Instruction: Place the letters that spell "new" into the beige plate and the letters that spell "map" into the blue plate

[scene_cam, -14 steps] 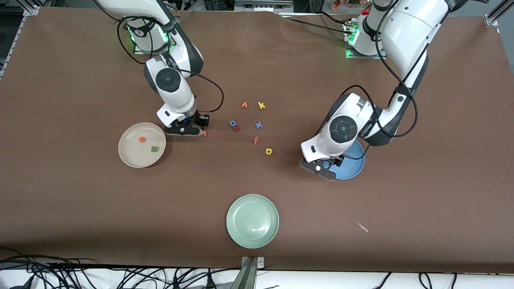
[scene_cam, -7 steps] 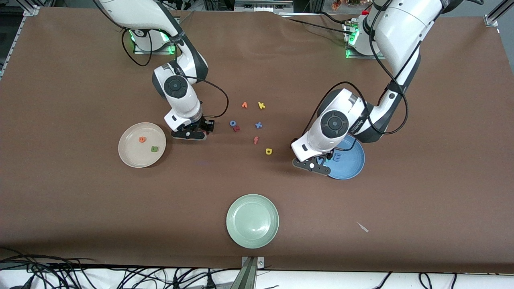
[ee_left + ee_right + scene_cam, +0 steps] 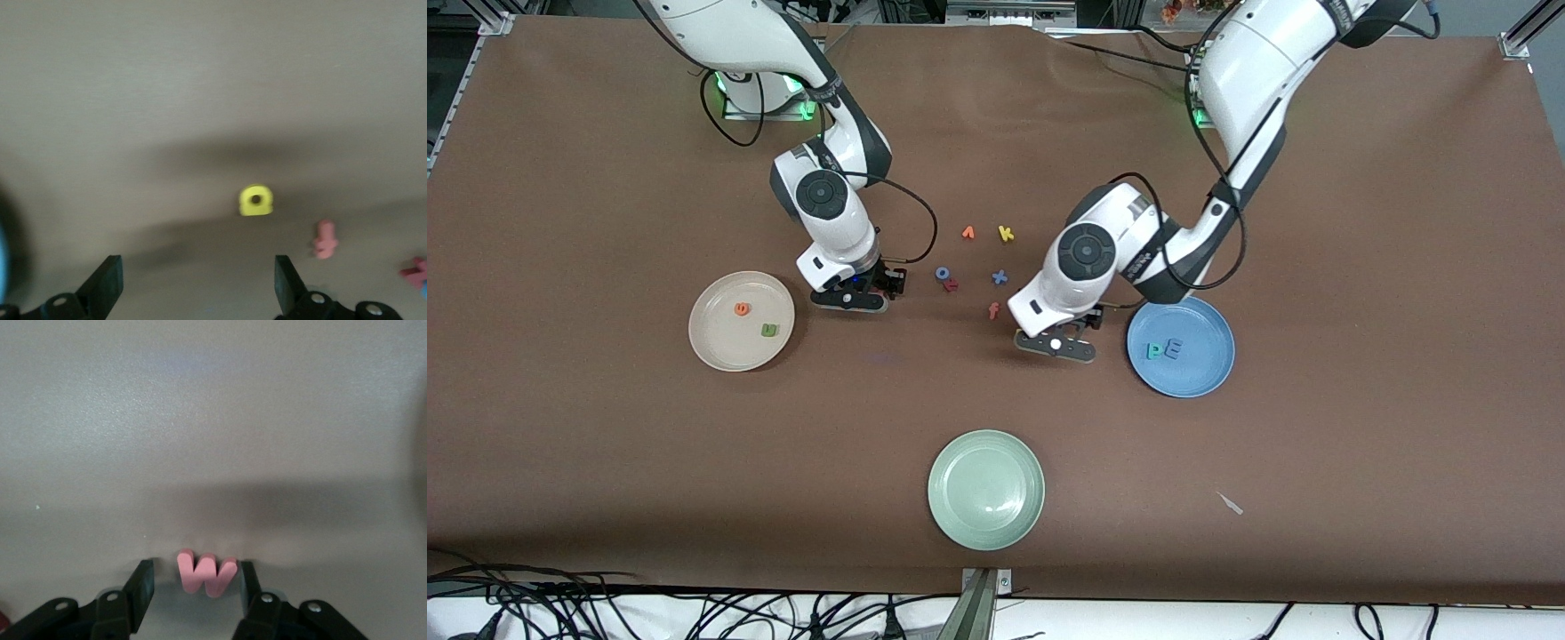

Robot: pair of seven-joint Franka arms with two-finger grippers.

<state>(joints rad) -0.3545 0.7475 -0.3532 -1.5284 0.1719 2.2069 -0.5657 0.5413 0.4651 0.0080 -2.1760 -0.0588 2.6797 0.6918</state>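
The pink w [image 3: 205,572] is between my open fingers. My right gripper should close now. Closing now would hold the w.
The beige plate [image 3: 720,342] holds the orange e [image 3: 741,308] and the green n [image 3: 769,330]. Beside it, toward the middle, my right gripper [image 3: 852,298] is low over the table. In the right wrist view the pink w [image 3: 207,573] lies between the fingers of the right gripper [image 3: 195,590], which is open, with a gap on one side. The blue plate [image 3: 1200,373] holds the teal p [image 3: 1156,350] and the blue m [image 3: 1174,348]. My left gripper [image 3: 1056,345] is open beside that plate. The yellow a [image 3: 256,200] lies just ahead of the left gripper [image 3: 197,283]; the front view hides it.
Loose letters lie mid-table: an orange one [image 3: 967,233], a yellow k [image 3: 1006,233], a blue o [image 3: 942,273], a dark red one [image 3: 951,284], a blue x [image 3: 1000,277], a pinkish-red f [image 3: 993,310]. A pale green plate [image 3: 985,489] sits nearer the front camera.
My left gripper has left the blue plate, uncovering the p and m, and moved toward the middle over the yellow a. My right gripper has come down over the pink w.
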